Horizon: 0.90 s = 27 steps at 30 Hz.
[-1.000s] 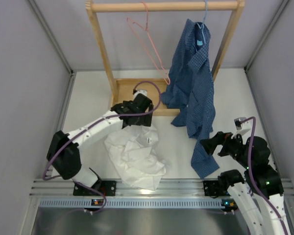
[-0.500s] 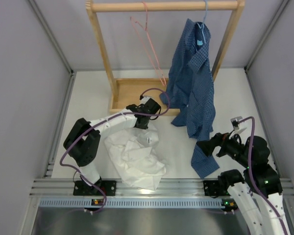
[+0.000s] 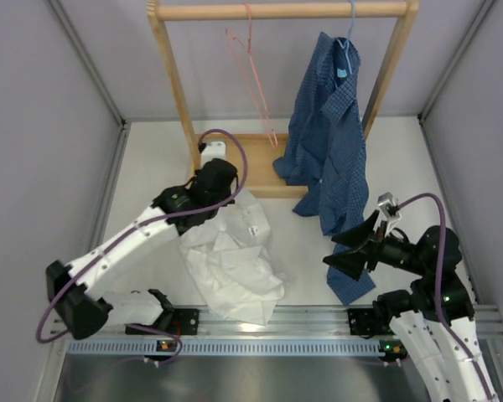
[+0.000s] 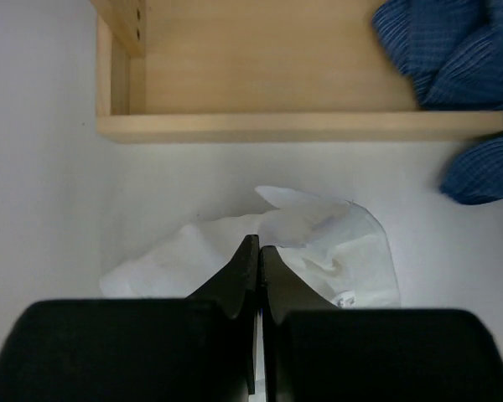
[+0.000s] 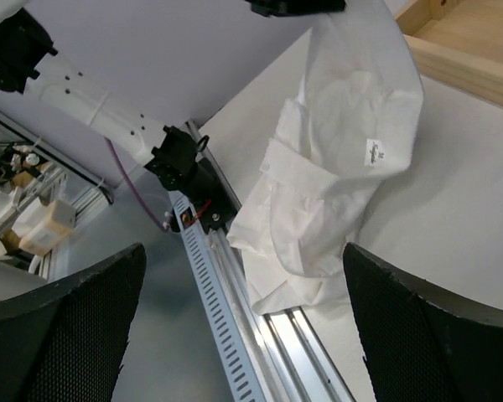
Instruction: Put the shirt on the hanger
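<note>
My right gripper pinches the white shirt's edge near the neck label [image 3: 265, 229] [image 5: 402, 157] next, opposite my left gripper, to spread the shirt for hanging.
The white shirt [image 3: 235, 268] lies crumpled on the table in front of the left arm, its neck label facing up [image 5: 375, 152]. My left gripper [image 3: 225, 203] is at the shirt's far edge and its jaws are shut [image 4: 259, 244], pinching a fold of the shirt [image 4: 318, 243], which is drawn up toward it [image 5: 335, 151]. The pink hanger [image 3: 253, 75] hangs from the wooden rail, apart from both grippers. My right gripper [image 3: 330, 251] hovers open to the right of the shirt, with nothing between its fingers [image 5: 244, 248].
A wooden rack [image 3: 281, 10] with a tray base [image 3: 235, 155] stands at the back. A dark blue checked shirt [image 3: 331, 142] hangs on a light blue hanger [image 3: 350, 33] and trails down to the table beside my right gripper. A metal rail [image 3: 260, 322] runs along the near edge.
My left gripper has shut on the shirt's far edge, drawn back to the left and lifted that edge. My right gripper has risen and reached left toward the shirt.
</note>
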{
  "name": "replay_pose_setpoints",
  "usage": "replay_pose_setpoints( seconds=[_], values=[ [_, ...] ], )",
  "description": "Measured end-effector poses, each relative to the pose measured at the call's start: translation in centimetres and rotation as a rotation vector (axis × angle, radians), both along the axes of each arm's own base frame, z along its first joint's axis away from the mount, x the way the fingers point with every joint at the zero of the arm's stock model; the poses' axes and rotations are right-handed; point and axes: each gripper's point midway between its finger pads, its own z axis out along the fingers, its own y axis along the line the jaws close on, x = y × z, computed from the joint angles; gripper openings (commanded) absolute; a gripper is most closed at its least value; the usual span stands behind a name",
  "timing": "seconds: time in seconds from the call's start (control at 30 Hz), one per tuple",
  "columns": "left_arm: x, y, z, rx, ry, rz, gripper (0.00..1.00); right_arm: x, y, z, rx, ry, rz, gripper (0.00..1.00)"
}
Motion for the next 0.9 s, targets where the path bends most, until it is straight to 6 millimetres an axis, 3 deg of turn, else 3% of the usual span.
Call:
replay_pose_setpoints(
  seconds=[0.1, 0.2, 0.27, 0.4, 0.5, 0.63, 0.73, 0.83, 0.87, 0.9],
  values=[
    [-1.7, 0.8, 5.0, -0.149, -0.116, -0.035, 0.00, 1.1, 0.3, 0.3, -0.009, 0.047, 0.001, 0.88],
    [-3.9, 0.9, 7.5, -0.265, -0.165, -0.106, 0.00, 2.4, 0.9, 0.1, -0.021, 0.089, -0.005, 0.85],
    [-4.8, 0.7, 7.8, -0.303, -0.166, -0.142, 0.00, 2.7, 1.9, -0.2, -0.028, 0.110, 0.015, 0.84],
    [-6.2, 0.4, 6.5, -0.348, -0.130, -0.180, 0.00, 2.3, 5.5, -1.5, -0.085, 0.134, 0.087, 0.78],
    [-7.0, 0.8, 6.0, -0.377, -0.121, -0.177, 0.00, 3.2, 8.9, -4.1, -0.180, 0.188, 0.058, 0.73],
    [-7.7, 1.3, 6.8, -0.426, -0.146, -0.165, 0.00, 4.4, 12.3, -9.2, -0.316, 0.266, -0.051, 0.69],
    [-8.2, 1.7, 7.6, -0.458, -0.168, -0.161, 0.00, 4.5, 13.8, -12.1, -0.385, 0.292, -0.116, 0.60],
    [-8.3, 1.9, 7.9, -0.471, -0.177, -0.157, 0.00, 5.7, 15.1, -13.1, -0.382, 0.301, -0.173, 0.47],
    [-8.4, 2.0, 7.9, -0.473, -0.178, -0.156, 0.00, 6.2, 15.5, -13.3, -0.381, 0.303, -0.188, 0.35],
    [-8.5, 2.0, 7.8, -0.473, -0.178, -0.156, 0.00, 6.6, 15.9, -13.5, -0.384, 0.303, -0.200, 0.31]
  ],
)
